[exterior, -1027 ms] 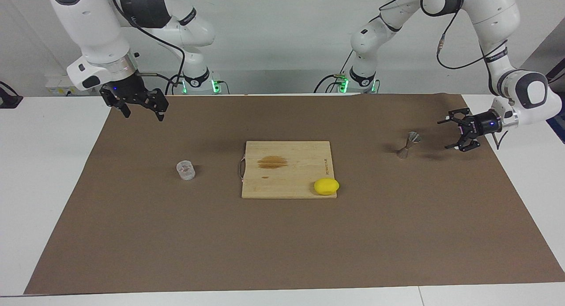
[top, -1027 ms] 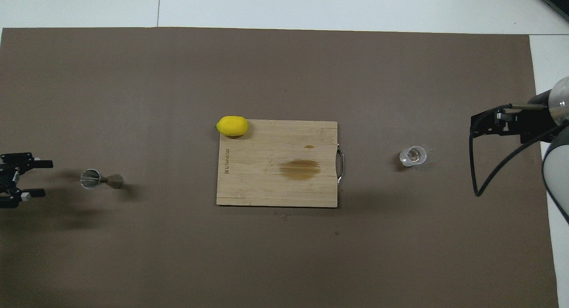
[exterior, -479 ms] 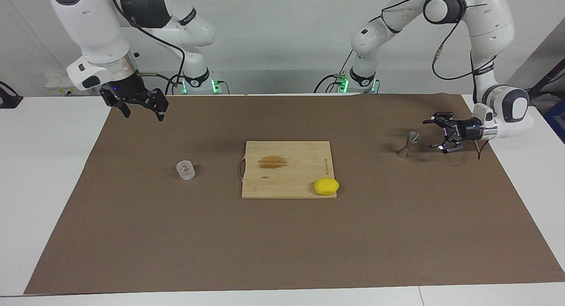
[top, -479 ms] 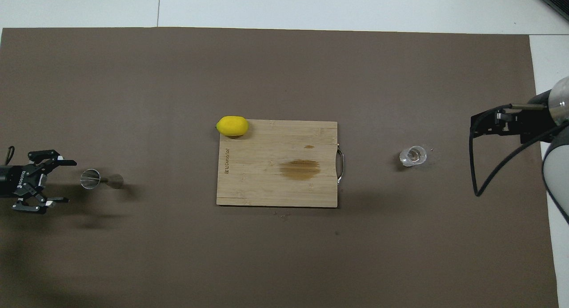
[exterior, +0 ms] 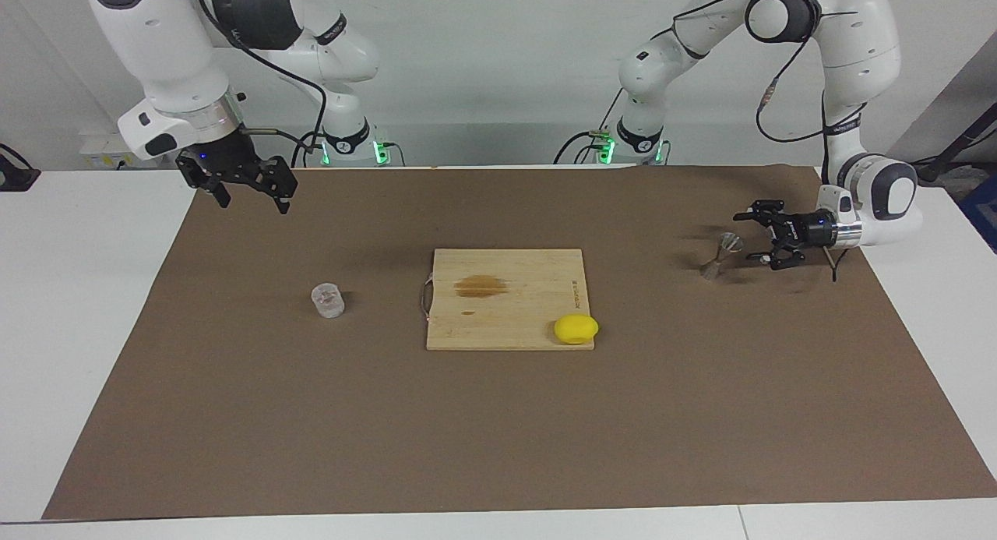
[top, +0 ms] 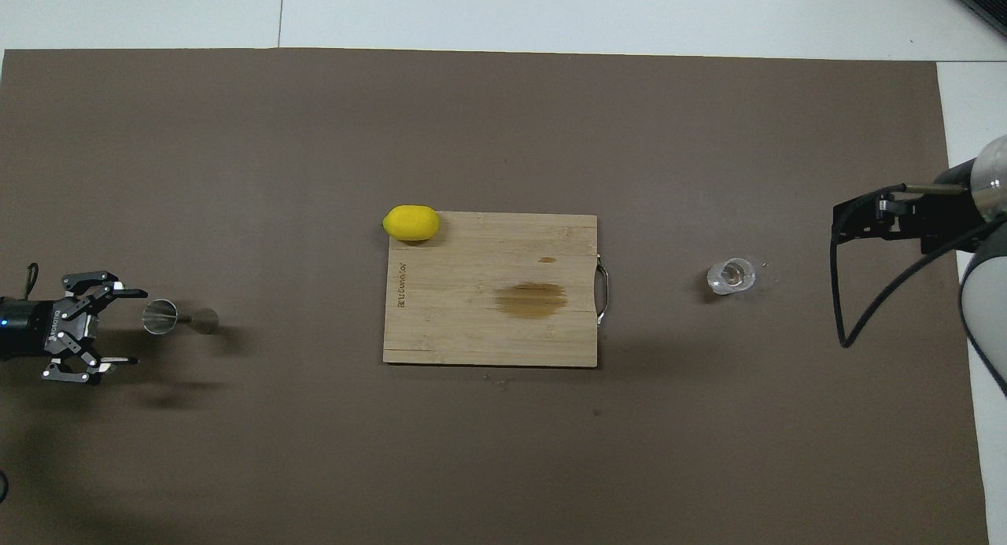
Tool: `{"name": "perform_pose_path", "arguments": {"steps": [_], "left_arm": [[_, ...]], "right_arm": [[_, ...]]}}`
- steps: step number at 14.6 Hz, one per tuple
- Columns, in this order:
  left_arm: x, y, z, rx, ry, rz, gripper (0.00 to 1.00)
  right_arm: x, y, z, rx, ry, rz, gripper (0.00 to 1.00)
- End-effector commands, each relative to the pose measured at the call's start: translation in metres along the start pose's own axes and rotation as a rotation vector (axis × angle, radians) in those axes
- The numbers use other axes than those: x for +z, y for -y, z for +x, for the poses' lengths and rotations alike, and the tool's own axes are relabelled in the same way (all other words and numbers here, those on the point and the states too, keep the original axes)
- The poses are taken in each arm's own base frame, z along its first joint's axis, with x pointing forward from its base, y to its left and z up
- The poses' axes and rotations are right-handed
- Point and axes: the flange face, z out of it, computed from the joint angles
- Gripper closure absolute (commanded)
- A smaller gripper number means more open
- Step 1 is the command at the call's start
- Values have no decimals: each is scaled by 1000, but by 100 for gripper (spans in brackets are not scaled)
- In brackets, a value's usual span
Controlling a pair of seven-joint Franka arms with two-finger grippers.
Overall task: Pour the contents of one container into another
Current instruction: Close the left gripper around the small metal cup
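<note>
My left gripper's fingers end short of the jigger's middle point(top: 185, 318), so it is too early to close on the jigger. My left gripper should move about 2 cm across toward the cutting board and about 1 cm down next.
A small clear plastic cup point(exterior: 328, 300) point(top: 731, 275) stands on the brown mat toward the right arm's end of the table. A silvery hourglass-shaped jigger point(exterior: 720, 255) point(top: 179, 318) stands upright toward the left arm's end. My left gripper point(exterior: 752, 233) point(top: 124, 327) lies level just beside the jigger, open, its fingertips close to the jigger without touching it. My right gripper point(exterior: 251, 197) point(top: 840, 222) hangs open, high over the mat's edge, well apart from the cup.
A wooden cutting board point(exterior: 506, 298) point(top: 490, 289) with a brown stain lies mid-mat. A yellow lemon point(exterior: 576, 329) point(top: 411, 222) rests at the board's corner farthest from the robots. White table surrounds the brown mat point(exterior: 498, 415).
My left gripper has travelled sideways toward the jigger and now sits just beside it, still open. The right arm waits unmoved. Cup, jigger, board and lemon stay in place.
</note>
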Motion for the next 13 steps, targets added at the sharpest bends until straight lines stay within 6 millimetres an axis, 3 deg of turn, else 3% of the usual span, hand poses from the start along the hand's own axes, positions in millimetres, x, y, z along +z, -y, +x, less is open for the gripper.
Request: {"name": "perform_pose_path", "arguments": {"steps": [1, 7, 9, 11, 13], "left_arm": [[22, -2, 4, 38, 2, 15, 0], [30, 3, 6, 54, -6, 13, 2], [30, 3, 5, 55, -7, 12, 5], [27, 4, 7, 90, 1, 19, 16], [26, 5, 5, 106, 13, 28, 19]], "right_arm": [[-1, -5, -6, -16, 0, -11, 0], [-1, -5, -6, -15, -1, -11, 0], [-1, -5, -6, -15, 0, -11, 0], [-1, -5, -6, -16, -1, -11, 0], [-1, -5, -6, -15, -1, -11, 0]]}}
